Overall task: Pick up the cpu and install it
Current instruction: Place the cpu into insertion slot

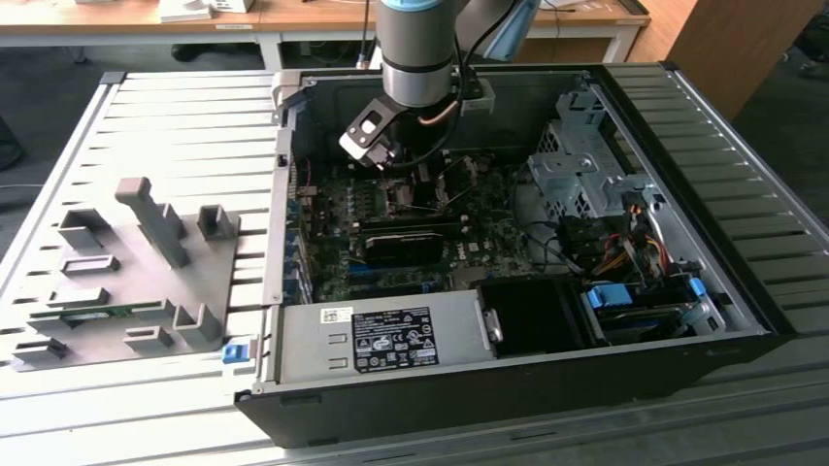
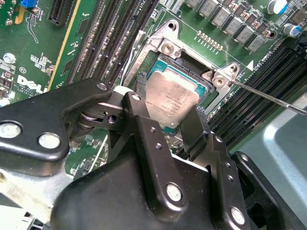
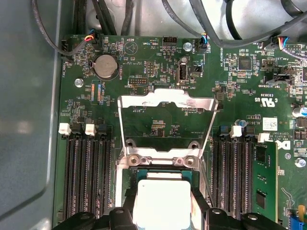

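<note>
In the wrist view the silver-topped CPU [image 3: 163, 204] sits level inside the socket's edges below the load plate [image 3: 165, 101], so it is time for my gripper to open now.
The cpu [image 2: 171, 93], a flat square chip with a silver top and thin green rim, sits at the black socket [image 2: 158, 60] on the motherboard, level with the socket's edges. My gripper [image 2: 165, 106] is shut on it, one black finger [image 2: 139, 115] on each of two opposite sides. In the first wrist view the cpu [image 3: 162, 196] lies between the fingertips [image 3: 128, 208], just below the socket's metal load plate [image 3: 165, 101], which is swung open. In the exterior view the arm [image 1: 417, 68] reaches down into the open computer case [image 1: 700, 194].
Memory slots [image 3: 88, 177] flank the socket, with a green memory board [image 3: 266, 177] beside it. A thin lever rod [image 2: 268, 96] sticks out from the socket. A drive cage [image 1: 583, 165] and power supply [image 1: 388, 335] fill the case. A grey fixture tray [image 1: 130, 272] lies at the exterior view's left.
</note>
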Tool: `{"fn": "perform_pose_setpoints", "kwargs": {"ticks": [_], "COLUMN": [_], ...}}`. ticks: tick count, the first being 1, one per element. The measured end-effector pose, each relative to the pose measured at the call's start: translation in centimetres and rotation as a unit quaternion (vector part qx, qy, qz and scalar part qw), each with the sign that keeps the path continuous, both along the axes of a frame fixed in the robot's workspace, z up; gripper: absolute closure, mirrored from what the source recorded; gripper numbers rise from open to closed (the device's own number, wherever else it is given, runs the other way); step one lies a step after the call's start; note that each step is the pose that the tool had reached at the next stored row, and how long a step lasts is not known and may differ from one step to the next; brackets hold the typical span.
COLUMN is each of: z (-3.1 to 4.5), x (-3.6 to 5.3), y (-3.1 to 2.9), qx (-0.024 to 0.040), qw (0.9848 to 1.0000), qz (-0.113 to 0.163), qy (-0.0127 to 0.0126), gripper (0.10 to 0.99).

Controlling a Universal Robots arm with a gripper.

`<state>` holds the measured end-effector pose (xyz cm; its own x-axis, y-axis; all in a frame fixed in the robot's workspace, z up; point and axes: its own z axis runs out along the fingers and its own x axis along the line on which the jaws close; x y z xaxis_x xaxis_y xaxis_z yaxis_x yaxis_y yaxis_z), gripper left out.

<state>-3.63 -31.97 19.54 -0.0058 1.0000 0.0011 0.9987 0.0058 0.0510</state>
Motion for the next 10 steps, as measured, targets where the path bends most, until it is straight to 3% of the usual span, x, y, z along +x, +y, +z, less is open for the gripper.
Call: {"fn": "perform_pose_setpoints", "kwargs": {"ticks": [4,5,10], "z": [-0.02,-0.02,-0.01], "x": [0.0,0.0,0.0], "y": [0.01,0.01,0.0], "qx": [0.0002,0.0001,0.0], "qw": [1.0,1.0,1.0], "qz": [0.0,0.0,0.0], "qy": [-0.0001,-0.0001,0.0], "gripper": [0.549,0.486,0.486]}}
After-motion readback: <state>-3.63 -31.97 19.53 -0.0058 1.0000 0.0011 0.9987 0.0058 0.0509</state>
